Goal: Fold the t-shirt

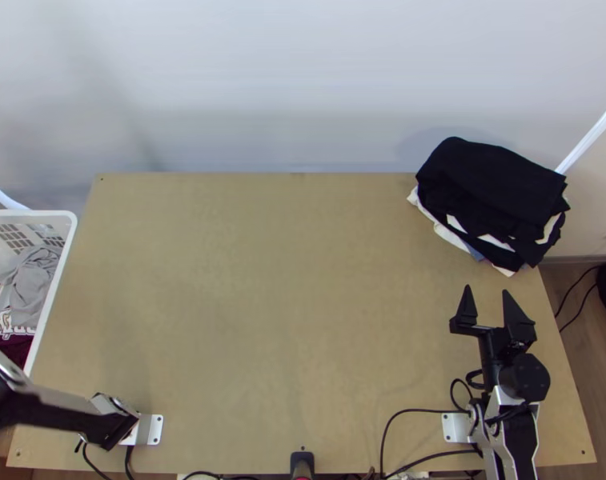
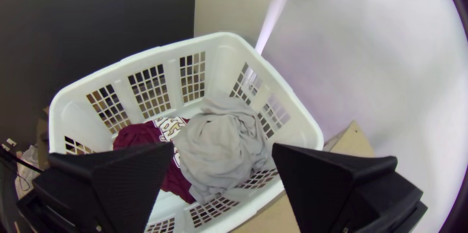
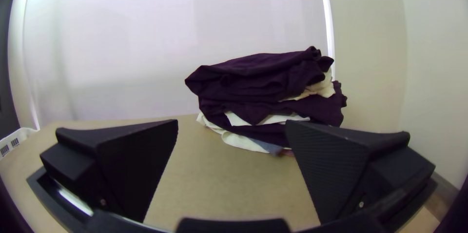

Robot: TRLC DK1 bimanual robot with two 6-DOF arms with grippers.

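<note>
My left gripper picks up the grey cloth by its bunched fold (image 1: 34, 278) (image 2: 222, 138) next. Then I bring the grey cloth onto the table for folding.
In the top view my right gripper (image 1: 491, 308) stands open over the table's right side, on the near side of a stack of folded clothes (image 1: 495, 180). The right wrist view shows that stack (image 3: 263, 82) beyond my right gripper (image 3: 231, 165), nothing between its fingers. My left arm (image 1: 54, 408) extends past the table's left edge. Seen from its wrist, my left gripper (image 2: 222, 179) is open above the basket. A grey cloth (image 2: 219, 140) lies bunched there beside a dark red cloth with white print (image 2: 139, 135).
The white basket (image 1: 54, 214) stands at the left edge of the wooden table (image 1: 262, 296). Black cables (image 1: 415, 411) run along the near edge. A pale wall (image 1: 286, 96) rises behind the table.
</note>
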